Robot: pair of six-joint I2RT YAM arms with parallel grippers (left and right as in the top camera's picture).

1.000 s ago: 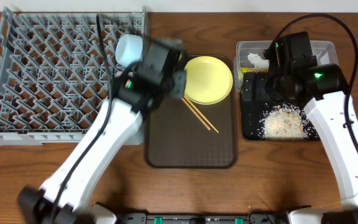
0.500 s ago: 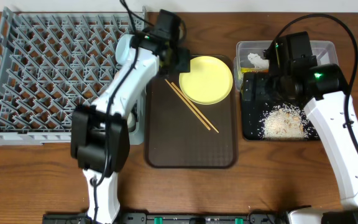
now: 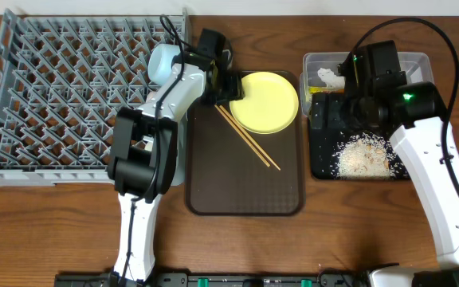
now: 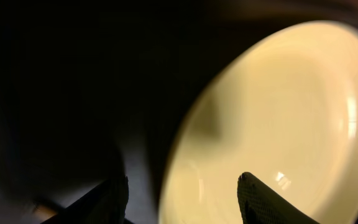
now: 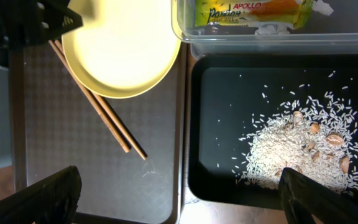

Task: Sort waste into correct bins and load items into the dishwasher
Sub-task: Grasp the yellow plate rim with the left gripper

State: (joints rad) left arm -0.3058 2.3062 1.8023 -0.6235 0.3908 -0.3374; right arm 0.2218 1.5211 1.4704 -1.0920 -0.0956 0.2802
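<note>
The yellow plate needs its opposite edge free to load into the dish rack. My left gripper should next grab the plate by its rim nearest the rack.
The yellow plate (image 3: 268, 101) lies at the back of the brown serving tray, with the wooden chopsticks (image 3: 248, 137) lying slantwise beside it. My left gripper (image 3: 231, 86) is at the plate's left rim. In the left wrist view the gripper (image 4: 182, 180) is open: one finger (image 4: 260, 202) is over the plate (image 4: 278, 112), the other is outside the rim. My right gripper (image 5: 185, 199) hangs wide open and empty above the edge between the two trays. The rice (image 3: 365, 155) lies in the black tray (image 3: 321, 163). The wrapper (image 5: 253, 12) and tissue (image 3: 331, 77) are in the clear tub (image 3: 313, 62).
The grey dish rack (image 3: 54, 96) fills the left side, with a light-blue bowl (image 3: 164, 62) at its right back corner. The brown serving tray (image 3: 245, 191) sits in the middle, its front half bare. The left arm stretches over the rack's right edge.
The left arm came down to the plate's left rim, uncovering more of the chopsticks. The right arm has not moved.
</note>
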